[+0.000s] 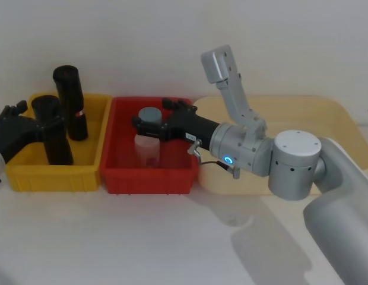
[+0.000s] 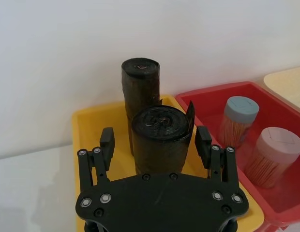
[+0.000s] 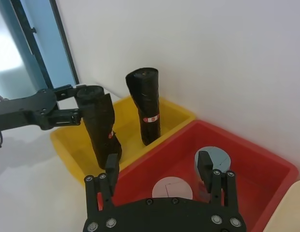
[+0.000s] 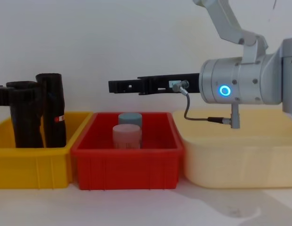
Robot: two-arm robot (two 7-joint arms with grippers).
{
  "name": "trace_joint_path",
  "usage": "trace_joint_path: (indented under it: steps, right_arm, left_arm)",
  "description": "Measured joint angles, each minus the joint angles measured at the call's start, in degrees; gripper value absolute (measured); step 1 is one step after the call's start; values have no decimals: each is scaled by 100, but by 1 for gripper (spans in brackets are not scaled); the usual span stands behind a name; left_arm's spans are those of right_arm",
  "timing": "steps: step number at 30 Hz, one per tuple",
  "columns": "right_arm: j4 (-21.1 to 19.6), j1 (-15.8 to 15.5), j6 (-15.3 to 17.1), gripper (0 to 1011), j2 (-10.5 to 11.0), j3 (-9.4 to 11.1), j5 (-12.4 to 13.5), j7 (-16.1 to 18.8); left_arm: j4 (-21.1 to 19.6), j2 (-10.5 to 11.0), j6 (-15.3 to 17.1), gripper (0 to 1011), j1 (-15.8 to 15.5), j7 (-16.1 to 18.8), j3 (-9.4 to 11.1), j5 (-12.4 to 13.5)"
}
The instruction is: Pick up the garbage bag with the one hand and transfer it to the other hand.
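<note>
I should grab the garbage bag by its upper end (image 4: 25, 95) (image 2: 160, 135) with my left gripper. That end stands above the sides of the yellow bin, which close around the bottom of the garbage bag.
The garbage bag (image 1: 52, 133), a matte black roll, stands upright in the yellow bin (image 1: 53, 177), nearest me (image 2: 159, 145) (image 3: 97, 123) (image 4: 24, 113). My left gripper (image 1: 38, 117) reaches in from the left edge and is open, one finger on each side of the roll near its top (image 2: 156, 141) (image 3: 67, 102); a gap shows beside one finger (image 2: 107, 142). A second black roll (image 1: 70, 101) with a red-and-white label stands just behind it. My right gripper (image 1: 153, 116), on the blue-ring arm, hovers open over the red bin (image 1: 148, 178), holding nothing (image 3: 157, 169) (image 4: 113, 86).
Two jars stand in the red bin, one with a grey-blue lid (image 1: 151, 114) and one pinkish (image 1: 147, 148). A cream tray (image 1: 344, 124) sits at the right, against the red bin. The right arm's elbow and body (image 1: 297, 163) cross over that tray. A white wall rises behind.
</note>
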Motion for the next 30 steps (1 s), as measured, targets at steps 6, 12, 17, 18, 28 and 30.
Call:
trace_joint_path:
  steps: [6,12,17,18,28,30]
  right_arm:
    - [-28,-24,34,1001,34,-13,46,3]
    - [-37,-34,47,1001,65,-28,91,5]
    - [-20,-31,56,1001,76,-49,128,27]
    - [-12,-29,57,1001,77,-53,136,32]
    - [177,32,45,1001,63,-104,201,88]
    - [233,54,37,1001,58,-115,216,104]
  left_arm:
    - [143,-71,2,1000,-108,-23,52,63]
    - [234,-118,-4,1000,-173,-34,84,104]
    - [284,-143,-13,1000,-211,-41,102,125]
    - [290,-146,-14,1000,-216,-42,104,128]
    - [338,-172,-23,822,-252,-47,118,149]
    - [341,-174,-24,789,-255,-48,120,152]
